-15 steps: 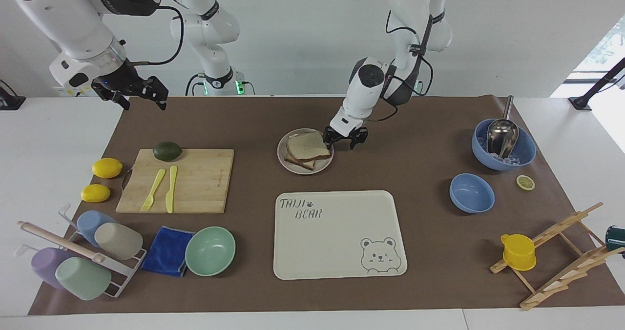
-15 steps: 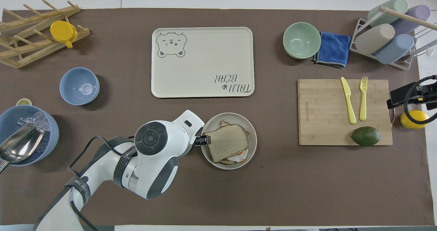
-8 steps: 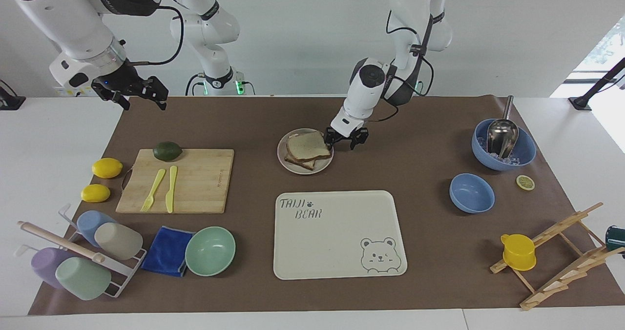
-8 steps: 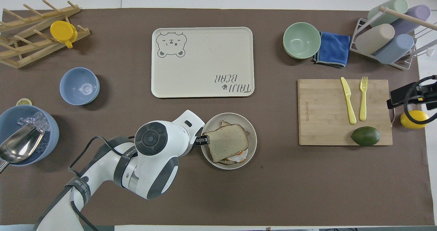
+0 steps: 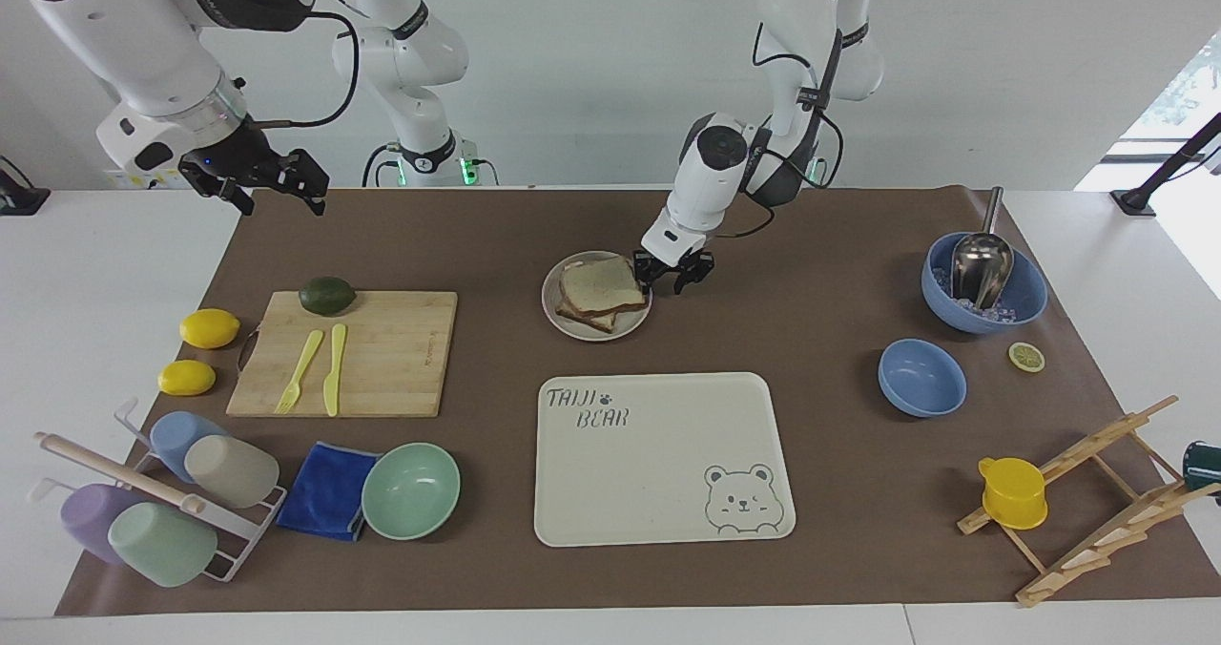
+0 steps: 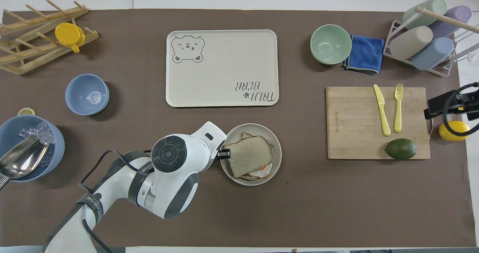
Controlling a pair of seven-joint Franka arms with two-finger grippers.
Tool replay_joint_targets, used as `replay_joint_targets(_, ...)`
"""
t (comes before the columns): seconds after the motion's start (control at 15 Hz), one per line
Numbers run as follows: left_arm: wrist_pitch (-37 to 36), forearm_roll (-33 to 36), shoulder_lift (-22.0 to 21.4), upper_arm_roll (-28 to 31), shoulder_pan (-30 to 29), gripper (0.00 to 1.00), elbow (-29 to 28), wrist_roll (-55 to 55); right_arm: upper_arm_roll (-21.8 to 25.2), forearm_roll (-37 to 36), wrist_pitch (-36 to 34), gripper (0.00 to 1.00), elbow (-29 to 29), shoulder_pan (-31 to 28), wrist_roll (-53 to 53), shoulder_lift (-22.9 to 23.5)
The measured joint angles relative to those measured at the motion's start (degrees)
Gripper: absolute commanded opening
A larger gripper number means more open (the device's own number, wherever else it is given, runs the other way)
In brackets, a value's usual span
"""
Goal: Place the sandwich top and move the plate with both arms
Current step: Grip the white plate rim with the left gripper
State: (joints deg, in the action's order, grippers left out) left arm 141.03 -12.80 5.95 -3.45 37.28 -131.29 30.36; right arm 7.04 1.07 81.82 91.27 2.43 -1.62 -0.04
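My left gripper should grab the plate by its bare rim [image 6: 224,160] next, because the stacked sandwich [image 6: 249,157] lies loose and could slide off if tipped.
The sandwich top [image 5: 599,284] [image 6: 249,155], a speckled slice with brown crust, lies flat on the stacked sandwich on the round beige plate [image 5: 596,333] [image 6: 277,159]. A bit of egg shows under it in the overhead view. My left gripper [image 5: 666,282] [image 6: 224,154] is low at the plate's rim, on the side toward the left arm's end. It is open, with one finger by the rim and nothing held. My right gripper [image 5: 279,202] waits open in the air over the mat's corner at the right arm's end.
The bear-printed tray [image 5: 658,530] lies farther from the robots than the plate. A cutting board [image 5: 382,378] with avocado, fork and knife sits toward the right arm's end. Two blue bowls [image 5: 920,378] sit toward the left arm's end. A green bowl [image 5: 410,490] lies by a blue cloth.
The left gripper's jaws have narrowed beside the plate's rim, and its wrist has shifted slightly toward the plate. The slice, the plate and the right arm have not moved.
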Motion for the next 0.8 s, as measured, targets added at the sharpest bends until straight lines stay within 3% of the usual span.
replay_joint_targets(0.2, 2.0, -0.3, 0.9, -0.1, 0.3, 0.51, 0.0, 0.0, 0.0, 0.0, 0.0, 1.0, 0.0, 0.0, 0.0, 0.0)
replay_joint_targets(0.67, 3.0, -0.5, 1.3, -0.1, 0.6, 0.0, 0.1, 0.0, 0.0, 0.0, 0.0, 1.0, 0.0, 0.0, 0.0, 0.0)
replay_joint_targets(0.8, 3.1, -0.7, 1.1, -0.2, 0.7, 0.0, 0.4, -0.1, 0.0, 0.0, 0.0, 1.0, 0.0, 0.0, 0.0, 0.0)
